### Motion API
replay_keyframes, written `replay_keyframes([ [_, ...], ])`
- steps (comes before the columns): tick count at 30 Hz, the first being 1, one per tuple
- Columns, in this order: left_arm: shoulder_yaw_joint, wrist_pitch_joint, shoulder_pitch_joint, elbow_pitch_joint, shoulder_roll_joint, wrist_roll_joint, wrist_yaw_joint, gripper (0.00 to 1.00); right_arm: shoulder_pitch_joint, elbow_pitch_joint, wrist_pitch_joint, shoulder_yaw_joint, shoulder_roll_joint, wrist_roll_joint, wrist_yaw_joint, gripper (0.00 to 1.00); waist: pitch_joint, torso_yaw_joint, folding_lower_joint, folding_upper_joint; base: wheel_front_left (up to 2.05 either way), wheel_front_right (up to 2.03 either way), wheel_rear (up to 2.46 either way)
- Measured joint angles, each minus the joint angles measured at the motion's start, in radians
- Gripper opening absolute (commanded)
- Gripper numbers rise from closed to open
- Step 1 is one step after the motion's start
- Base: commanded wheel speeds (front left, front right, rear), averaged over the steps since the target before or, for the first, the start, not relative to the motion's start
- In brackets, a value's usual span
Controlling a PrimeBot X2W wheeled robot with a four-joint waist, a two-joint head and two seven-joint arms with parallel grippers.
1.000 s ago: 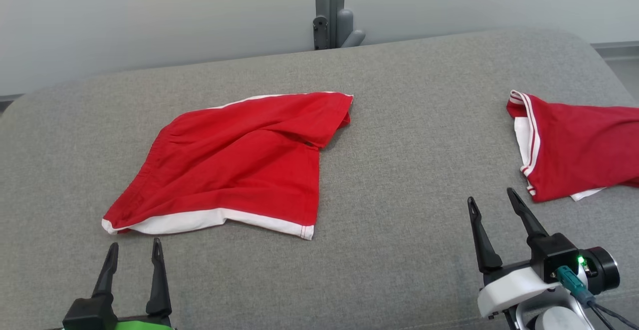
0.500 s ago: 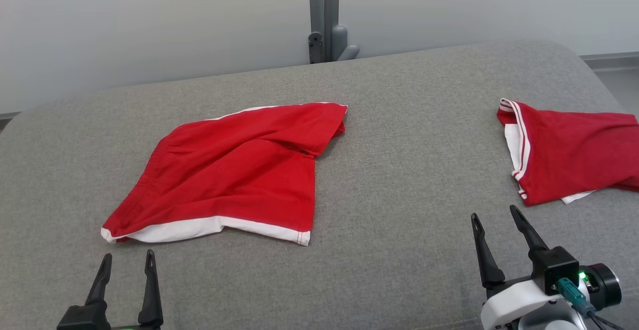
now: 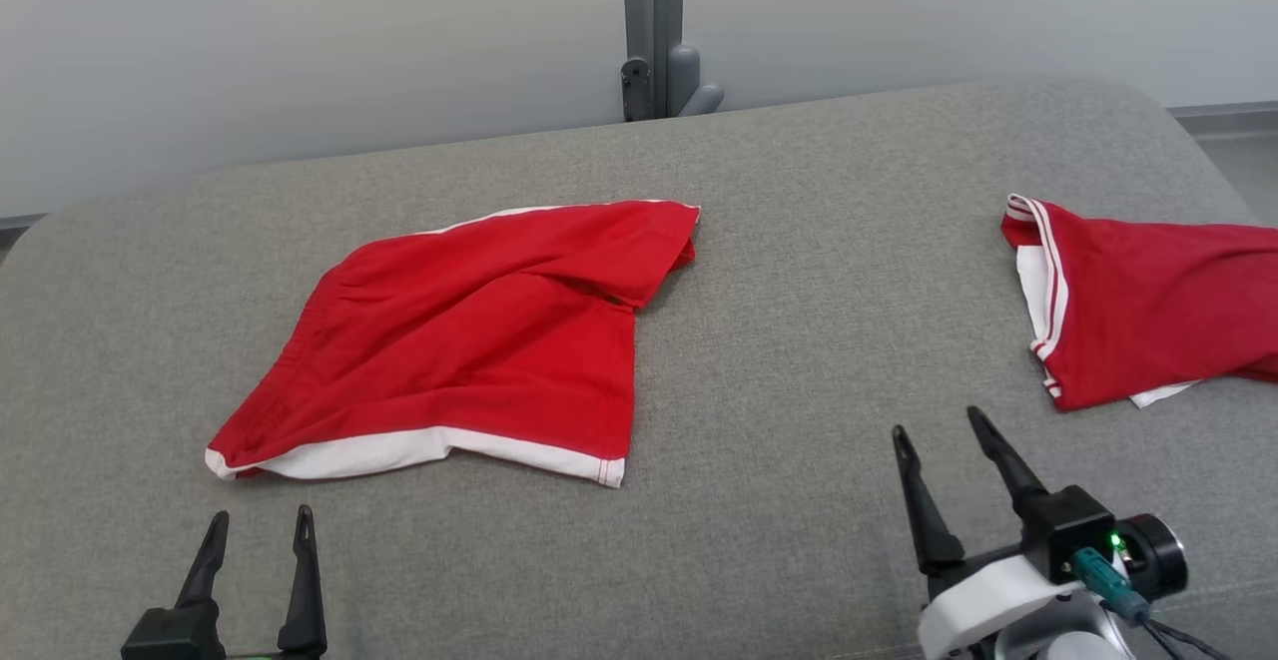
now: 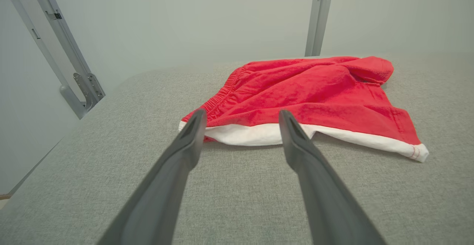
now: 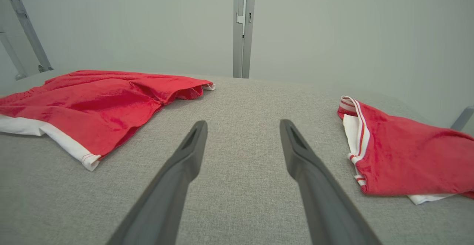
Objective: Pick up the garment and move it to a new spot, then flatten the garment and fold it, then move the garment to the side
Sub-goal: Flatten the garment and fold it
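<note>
The right gripper pinches the shorts [image 3: 527, 366] by the white hem corner [image 3: 610, 470] next, since it lies on the near right side of the shorts, towards that gripper.
A red garment [image 3: 469, 330] with a white hem lies rumpled on the grey cushioned surface [image 3: 799, 340], left of centre; it looks like shorts with an elastic waistband [image 4: 307, 93] [image 5: 92, 104]. My left gripper [image 3: 260, 525] hovers open just in front of the white hem's left corner, apart from the cloth [image 4: 240, 117]. My right gripper [image 3: 939, 422] stands open over bare grey fabric, between the two red pieces [image 5: 242, 126]. Nothing sits between either pair of fingers.
A second red garment [image 3: 1148, 311] with white and red striped trim lies at the right edge [image 5: 400, 152]. A grey metal post [image 3: 654, 31] with a bracket stands behind the surface against a pale wall. Another slanted metal rail [image 4: 55, 45] is at the far left.
My right gripper has shifted left and a little toward me. The head camera moved slightly, shifting the whole picture. The garments lie as before.
</note>
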Motion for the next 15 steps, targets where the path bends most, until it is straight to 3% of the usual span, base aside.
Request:
replay_keyframes([
  [3,-0.012,0.000,-0.026,0.021,0.027,0.004,-0.001,1.00,-0.031,0.016,0.000,0.069,0.000,0.015,0.000,1.00,0.012,0.004,0.0000,0.0000,0.00,0.00,0.00],
  [5,-0.030,0.000,-0.094,0.048,0.074,0.003,-0.004,1.00,-0.087,0.051,0.000,0.155,0.002,0.031,0.000,1.00,0.036,0.008,0.0000,0.0000,0.00,0.00,0.00],
  [11,-0.110,0.000,-0.279,0.144,0.183,-0.032,-0.005,1.00,-0.267,0.212,0.000,0.392,0.001,0.094,0.000,1.00,0.137,0.017,0.0000,0.0000,0.00,0.00,0.00],
  [15,-0.147,0.000,-0.355,0.198,0.226,-0.051,-0.005,1.00,-0.350,0.296,0.000,0.518,0.001,0.141,0.000,1.00,0.197,0.023,0.0000,0.0000,0.00,0.00,0.00],
])
